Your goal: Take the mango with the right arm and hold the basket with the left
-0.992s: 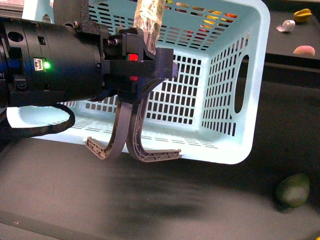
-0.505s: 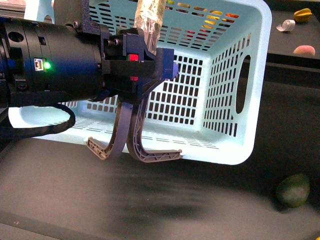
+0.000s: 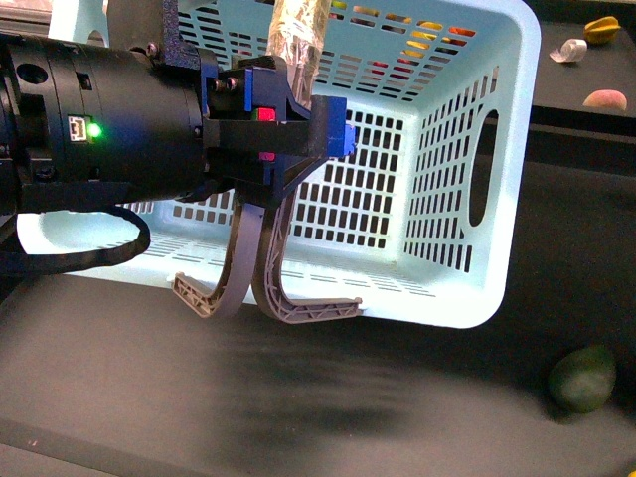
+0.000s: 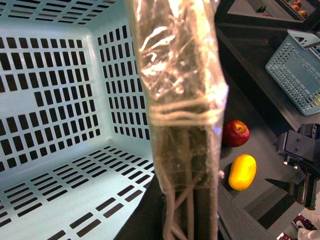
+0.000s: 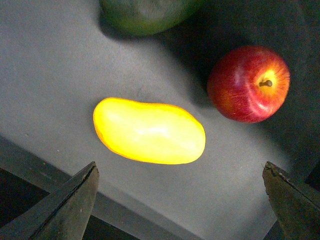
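My right gripper should pick the yellow mango into the basket, grabbing it next by its rounded middle [image 4: 242, 172].
The pale turquoise basket [image 3: 467, 298] fills the front view, its slotted inside facing me. My bulky black left arm reaches in from the left. The left gripper [image 3: 266, 303] is shut on the basket's two curved grey-brown handles, which run down to the near rim. The film-wrapped grey-brown handles [image 4: 180, 100] run up the middle of the left wrist view and hide the jaws. The yellow mango [image 5: 149, 131] lies on the dark table beside the basket [image 4: 50, 100]. My right gripper [image 5: 180, 169] hovers above it, open wide, its fingertips clear of the mango [image 4: 242, 172].
A red apple [image 5: 248, 83] lies close to the mango, and a dark green fruit [image 5: 145, 15] just past them. That green fruit [image 3: 582, 378] sits right of the basket. A back shelf [image 3: 556, 89] carries small fruits. A second basket [image 4: 300, 75] stands farther off.
The left gripper and the basket have drifted very slightly to the right. The green fruit has stayed where it was.
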You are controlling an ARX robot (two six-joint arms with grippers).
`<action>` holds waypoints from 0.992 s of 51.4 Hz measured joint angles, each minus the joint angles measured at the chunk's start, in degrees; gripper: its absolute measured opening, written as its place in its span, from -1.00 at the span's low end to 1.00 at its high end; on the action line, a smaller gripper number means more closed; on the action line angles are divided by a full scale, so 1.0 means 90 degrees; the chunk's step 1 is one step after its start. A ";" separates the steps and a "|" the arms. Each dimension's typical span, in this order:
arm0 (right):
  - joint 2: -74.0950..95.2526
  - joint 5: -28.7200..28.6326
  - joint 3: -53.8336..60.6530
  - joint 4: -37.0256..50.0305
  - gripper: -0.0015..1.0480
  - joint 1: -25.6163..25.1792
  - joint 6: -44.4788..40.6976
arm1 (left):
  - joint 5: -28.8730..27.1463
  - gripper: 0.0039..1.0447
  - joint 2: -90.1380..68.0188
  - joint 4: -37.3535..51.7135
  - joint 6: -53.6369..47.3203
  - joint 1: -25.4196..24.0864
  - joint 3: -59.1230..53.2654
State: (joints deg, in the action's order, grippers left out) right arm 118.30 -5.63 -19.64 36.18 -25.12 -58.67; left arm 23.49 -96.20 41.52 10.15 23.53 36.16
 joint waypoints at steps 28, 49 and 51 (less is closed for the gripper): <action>0.1843 0.0206 -0.1387 -0.0549 0.85 -0.0294 -0.1379 | 0.0002 -0.82 0.0000 0.0000 0.0000 0.0000 0.0000; 0.2579 0.0206 -0.2028 -0.0374 0.85 -0.0039 -0.1411 | 0.0002 -0.82 0.0000 0.0000 -0.0002 0.0000 0.0000; 0.2654 0.0202 -0.2091 -0.0376 0.85 0.0010 -0.1345 | 0.0002 -0.82 0.0000 0.0000 0.0000 0.0000 0.0000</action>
State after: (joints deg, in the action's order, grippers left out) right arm 142.19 -3.81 -38.46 32.80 -25.04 -70.78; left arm 23.51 -96.20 41.52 10.15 23.53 36.16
